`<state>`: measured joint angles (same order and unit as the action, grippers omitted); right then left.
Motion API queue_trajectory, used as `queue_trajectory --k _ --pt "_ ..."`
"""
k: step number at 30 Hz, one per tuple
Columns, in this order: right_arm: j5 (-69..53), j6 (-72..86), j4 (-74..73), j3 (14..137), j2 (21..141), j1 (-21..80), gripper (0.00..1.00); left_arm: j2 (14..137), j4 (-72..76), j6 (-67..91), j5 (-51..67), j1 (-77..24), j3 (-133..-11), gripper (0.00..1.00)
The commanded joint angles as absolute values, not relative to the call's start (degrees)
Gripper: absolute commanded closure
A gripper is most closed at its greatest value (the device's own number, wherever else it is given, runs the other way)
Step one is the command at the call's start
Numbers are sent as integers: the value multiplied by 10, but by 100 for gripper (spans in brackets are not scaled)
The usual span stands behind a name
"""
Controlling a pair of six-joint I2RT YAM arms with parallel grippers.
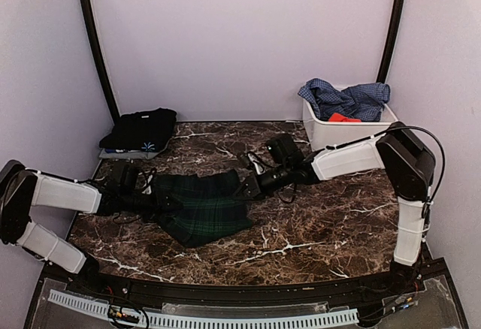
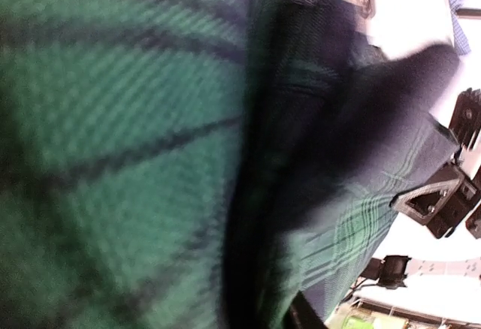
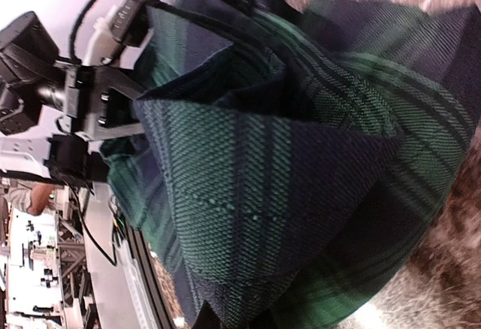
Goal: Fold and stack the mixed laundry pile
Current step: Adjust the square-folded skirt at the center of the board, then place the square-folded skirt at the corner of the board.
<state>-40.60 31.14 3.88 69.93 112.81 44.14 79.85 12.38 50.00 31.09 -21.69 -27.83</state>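
Observation:
My left gripper picks up the plaid garment (image 1: 203,205) by its edge opposite my right gripper next, to drape it onto the folded stack.
A dark green-navy plaid garment (image 1: 203,205) lies bunched on the marble table (image 1: 316,231), between both arms. My right gripper (image 1: 249,182) is shut on its far right edge, and the cloth narrows into the jaws (image 3: 248,321) in the right wrist view. At the garment's left edge sits my left gripper (image 1: 150,197). Plaid cloth (image 2: 113,156) fills the left wrist view and hides that gripper's fingers. A folded black garment (image 1: 140,128) lies at the back left. A blue checked shirt (image 1: 347,98) and a small red-orange piece (image 1: 343,117) sit in the bin.
The white plastic bin (image 1: 331,135) stands at the back right against the wall. The folded black stack sits in the back left corner. Black posts rise at both back corners. The table's near edge has a dark curved rim (image 1: 248,288).

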Motion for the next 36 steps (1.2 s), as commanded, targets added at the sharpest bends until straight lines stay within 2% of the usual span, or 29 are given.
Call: queue_trajectory --k 1,2,4,5,6,7,8,10,14,18,23,26,32,33,35,36 --pt "-382 284 9 684 1144 461 100 744 98 560 282 -225 -224 60" --pt "-374 279 3 683 1147 467 100 730 82 564 270 -229 -220 58" --pt "-358 273 -17 680 1151 478 100 703 33 581 255 -236 -213 45" --pt "-351 271 -22 678 1152 482 100 693 5 593 251 -238 -210 42" --pt "-345 270 -25 674 1152 487 100 670 -8 600 245 -240 -202 32" --pt "-338 271 -26 670 1151 491 100 658 -29 617 242 -241 -196 27" --pt "-333 272 -24 664 1151 493 100 632 -47 624 241 -242 -185 15" --pt "-327 278 -20 653 1148 496 100 592 -88 640 235 -245 -177 8" --pt "-325 283 -11 638 1140 497 100 510 -180 650 209 -249 -178 2" --pt "-329 279 -14 642 1136 497 100 490 -162 666 214 -250 -143 1" --pt "-331 279 -25 655 1136 499 100 579 -94 671 246 -267 -135 1" --pt "-331 276 -33 659 1134 501 100 586 -122 669 227 -294 -149 1" --pt "-329 276 -33 659 1133 502 100 635 -20 685 229 -305 -142 1" --pt "-331 277 -32 660 1134 501 100 647 9 686 231 -306 -140 3" --pt "-334 276 -33 662 1138 502 100 682 58 686 235 -306 -137 13" --pt "-335 276 -34 663 1138 502 100 707 71 684 236 -306 -140 22"
